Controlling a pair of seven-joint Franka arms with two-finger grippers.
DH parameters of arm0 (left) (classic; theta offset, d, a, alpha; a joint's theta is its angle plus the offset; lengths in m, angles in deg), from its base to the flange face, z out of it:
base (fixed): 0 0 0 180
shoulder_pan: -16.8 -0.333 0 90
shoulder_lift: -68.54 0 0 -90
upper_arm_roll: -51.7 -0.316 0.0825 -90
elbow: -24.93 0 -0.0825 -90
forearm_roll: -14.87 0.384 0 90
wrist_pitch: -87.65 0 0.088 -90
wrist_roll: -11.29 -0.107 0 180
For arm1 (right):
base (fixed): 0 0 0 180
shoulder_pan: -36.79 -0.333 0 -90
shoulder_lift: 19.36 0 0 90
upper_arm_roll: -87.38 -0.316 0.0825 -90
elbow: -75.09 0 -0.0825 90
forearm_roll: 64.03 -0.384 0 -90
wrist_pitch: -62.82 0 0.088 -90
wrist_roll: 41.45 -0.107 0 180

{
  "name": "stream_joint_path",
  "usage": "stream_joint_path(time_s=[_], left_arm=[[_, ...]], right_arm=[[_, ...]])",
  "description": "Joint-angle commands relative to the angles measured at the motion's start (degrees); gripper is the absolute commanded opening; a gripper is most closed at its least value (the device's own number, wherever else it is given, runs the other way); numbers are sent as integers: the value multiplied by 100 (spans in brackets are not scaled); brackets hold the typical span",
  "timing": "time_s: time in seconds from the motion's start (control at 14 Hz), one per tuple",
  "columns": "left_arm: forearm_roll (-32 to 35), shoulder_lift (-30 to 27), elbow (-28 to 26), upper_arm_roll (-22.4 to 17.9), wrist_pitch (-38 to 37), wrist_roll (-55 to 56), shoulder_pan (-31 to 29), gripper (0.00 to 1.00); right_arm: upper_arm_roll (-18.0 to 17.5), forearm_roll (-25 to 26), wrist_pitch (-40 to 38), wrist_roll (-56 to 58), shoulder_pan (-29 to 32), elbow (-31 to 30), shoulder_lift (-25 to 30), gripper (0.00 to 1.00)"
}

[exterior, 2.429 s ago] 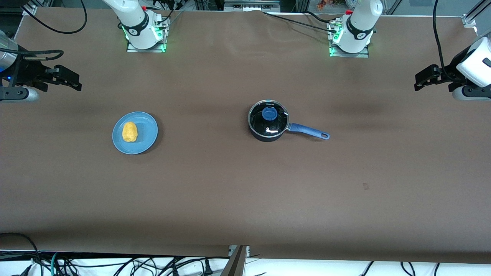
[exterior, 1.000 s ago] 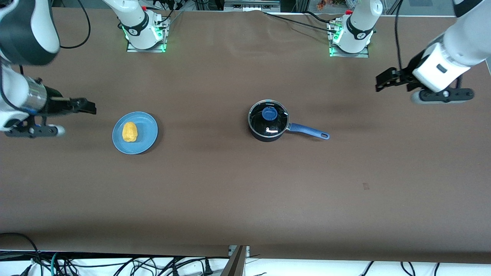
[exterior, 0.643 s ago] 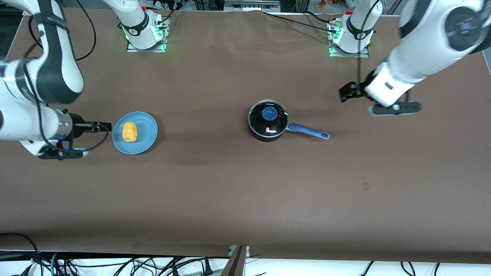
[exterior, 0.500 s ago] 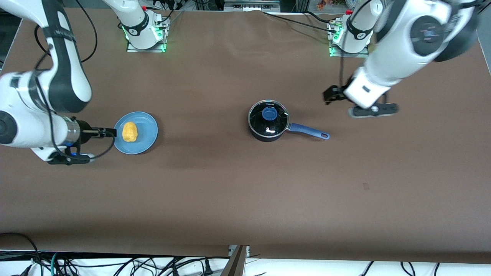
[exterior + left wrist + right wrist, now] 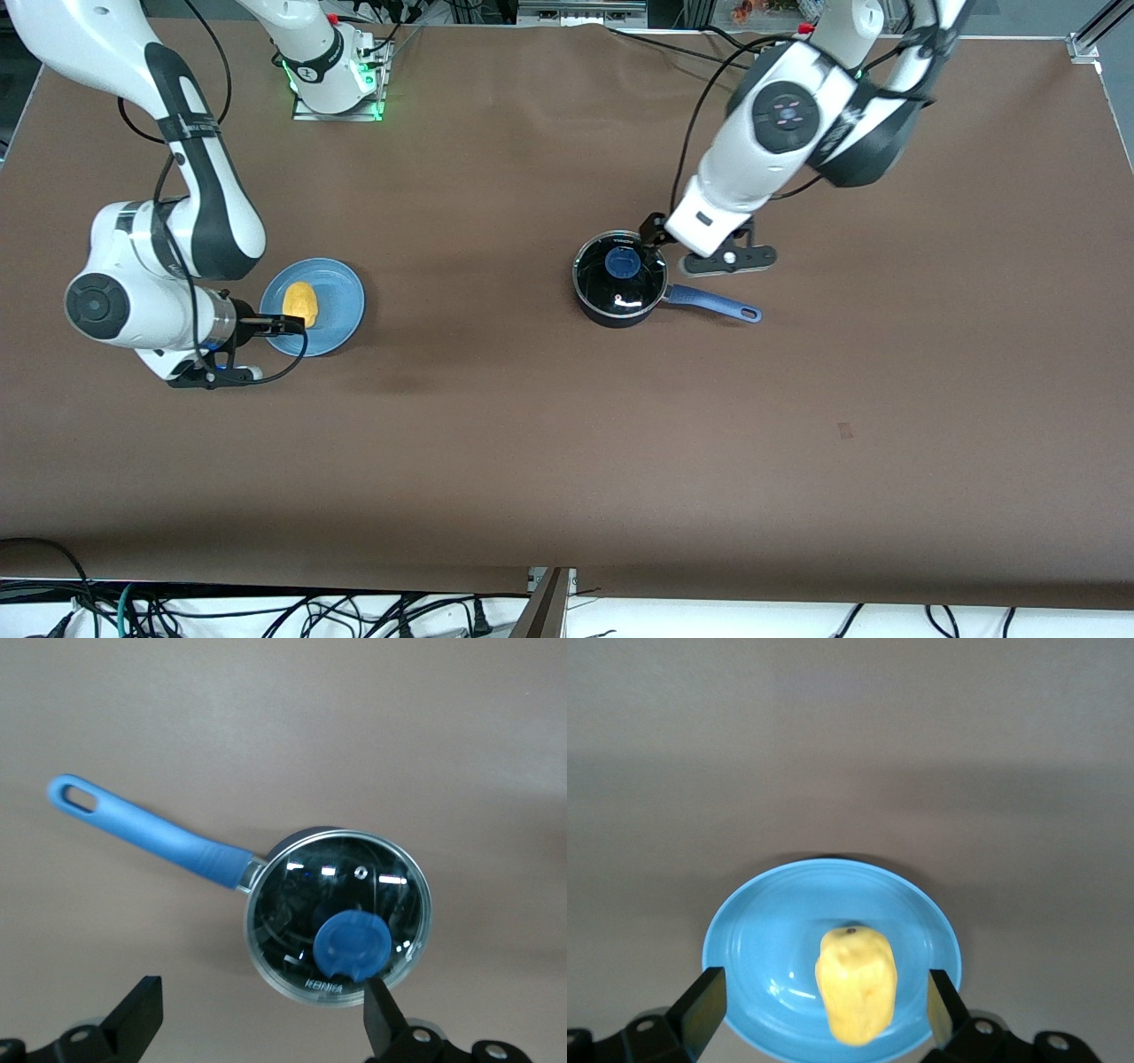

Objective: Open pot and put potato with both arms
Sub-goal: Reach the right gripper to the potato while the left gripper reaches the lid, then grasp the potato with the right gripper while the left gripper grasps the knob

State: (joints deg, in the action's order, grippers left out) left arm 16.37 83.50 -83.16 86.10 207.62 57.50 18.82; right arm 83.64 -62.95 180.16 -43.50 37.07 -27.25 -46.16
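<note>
The right gripper picks up the yellow potato (image 5: 301,303) by its rounded sides next, to put it in the black pot (image 5: 620,282).
The black pot (image 5: 620,282) stands mid-table with its glass lid (image 5: 338,917) on, blue knob (image 5: 623,263) on top, and its blue handle (image 5: 713,304) pointing toward the left arm's end. My left gripper (image 5: 654,232) hangs open over the lid's rim beside the handle. In the left wrist view (image 5: 259,1024), one finger (image 5: 381,1017) is by the knob (image 5: 353,944). The yellow potato (image 5: 301,303) lies on a blue plate (image 5: 341,306). My right gripper (image 5: 292,324) is open at the plate's edge. In the right wrist view (image 5: 822,1008), the potato (image 5: 855,983) shows between its fingers.
The plate (image 5: 744,930) lies toward the right arm's end of the brown table (image 5: 549,443). Both arm bases stand along the table's edge farthest from the front camera. Cables run along the edge nearest it.
Both arms have swung in from the table's ends. The left gripper has come over the pot's lid, the right gripper to the plate with the potato. Pot, potato and plate have not moved.
</note>
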Motion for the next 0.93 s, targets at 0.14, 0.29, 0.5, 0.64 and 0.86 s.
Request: stream_joint_path(time_s=[0.14,0.29,0.5,0.64,0.86], left_arm=[[843,823,149,-13,719,889,475,100],[852,999,148,-13,870,899,545,100],[852,1210,148,-30,1028,907,607,100],[991,1272,157,-30,1037,916,633,100],[1107,1351,166,-48,1037,1100,730,100]], right_arm=[[-30,42,578,-59,16,-655,79,100],[-30,42,719,-50,16,-813,61,100],[-22,42,1017,-50,25,-1094,43,100],[-22,42,1245,-50,25,-1270,43,100],[-13,42,1378,37,69,-1350,-9,100]])
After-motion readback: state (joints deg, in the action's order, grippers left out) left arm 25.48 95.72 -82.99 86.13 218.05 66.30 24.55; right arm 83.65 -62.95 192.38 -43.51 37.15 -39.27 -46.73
